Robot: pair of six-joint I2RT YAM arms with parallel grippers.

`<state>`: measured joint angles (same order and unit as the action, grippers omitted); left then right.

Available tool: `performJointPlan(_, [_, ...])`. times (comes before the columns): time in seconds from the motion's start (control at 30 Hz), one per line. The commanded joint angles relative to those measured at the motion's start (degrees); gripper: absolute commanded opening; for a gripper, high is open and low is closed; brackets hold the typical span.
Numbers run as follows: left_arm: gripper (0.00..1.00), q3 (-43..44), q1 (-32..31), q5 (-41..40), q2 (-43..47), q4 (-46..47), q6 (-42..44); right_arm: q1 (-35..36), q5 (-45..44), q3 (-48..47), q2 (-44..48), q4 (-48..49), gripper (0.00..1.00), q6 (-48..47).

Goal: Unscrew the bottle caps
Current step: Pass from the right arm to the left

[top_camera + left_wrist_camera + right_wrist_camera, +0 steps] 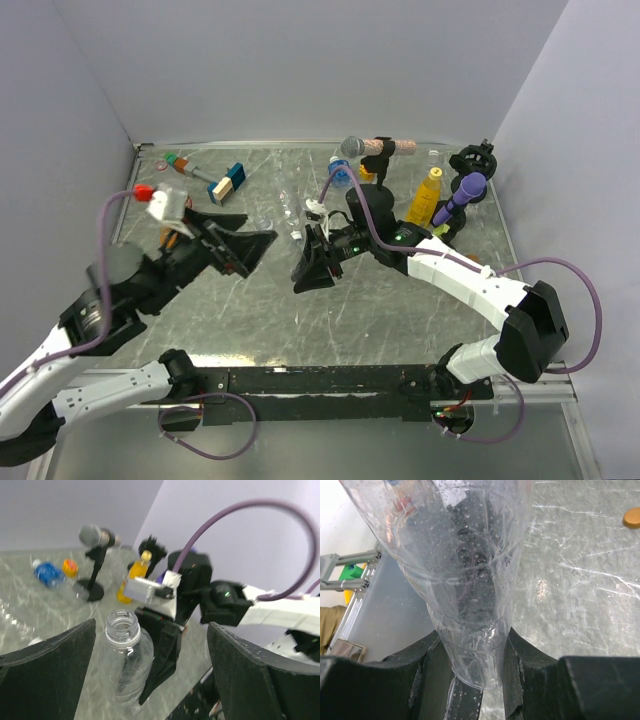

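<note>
My left gripper grabs the clear bottle's bare neck (122,629) next, so my right gripper can then release the bottle and my left gripper can set it down upright on its base.
A clear bottle (122,645) stands upright with its threaded neck bare, no cap on it. My right gripper (472,655) is shut on its lower body, and the plastic is squeezed in between the pads (520,670). In the top view this gripper (312,262) sits mid-table. My left gripper (150,630) is open wide, a finger on either side of the bottle's neck and clear of it, with nothing in it. From above it (255,250) lies just left of the bottle (298,238). An orange cap (632,517) lies loose on the table.
A blue-labelled bottle (340,175) lies at the back beside a grey microphone on its stand (352,147). A yellow bottle (427,197) and a purple microphone (465,195) stand at the back right. A blue-and-tan block (228,185) lies back left.
</note>
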<state>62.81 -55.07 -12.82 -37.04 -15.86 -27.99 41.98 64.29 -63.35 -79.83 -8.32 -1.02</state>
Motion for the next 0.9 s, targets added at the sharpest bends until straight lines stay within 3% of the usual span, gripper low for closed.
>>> performJointPlan(0.0, [0.92,5.13,0.05,2.45,-5.49,-9.97,-2.86,0.12,0.57,-1.69,1.87,-0.47,0.31,-3.9])
performJointPlan(0.23, [0.69,8.56,0.31,2.98,-8.58,-13.32,-3.04,0.12,1.18,-1.69,1.79,-0.47,0.31,-3.99])
performJointPlan(0.63, [0.5,10.14,0.66,2.97,-10.16,-14.47,-2.42,0.12,2.06,-1.42,2.14,-0.74,0.31,-4.78])
performJointPlan(0.77, [0.38,10.14,0.75,3.15,-10.86,-14.55,-2.07,0.12,2.06,-1.42,2.14,-0.74,0.3,-4.87])
performJointPlan(0.87, [0.37,9.88,0.67,3.06,-10.86,-14.2,-1.98,0.21,2.07,-1.25,1.96,-1.0,0.3,-5.31])
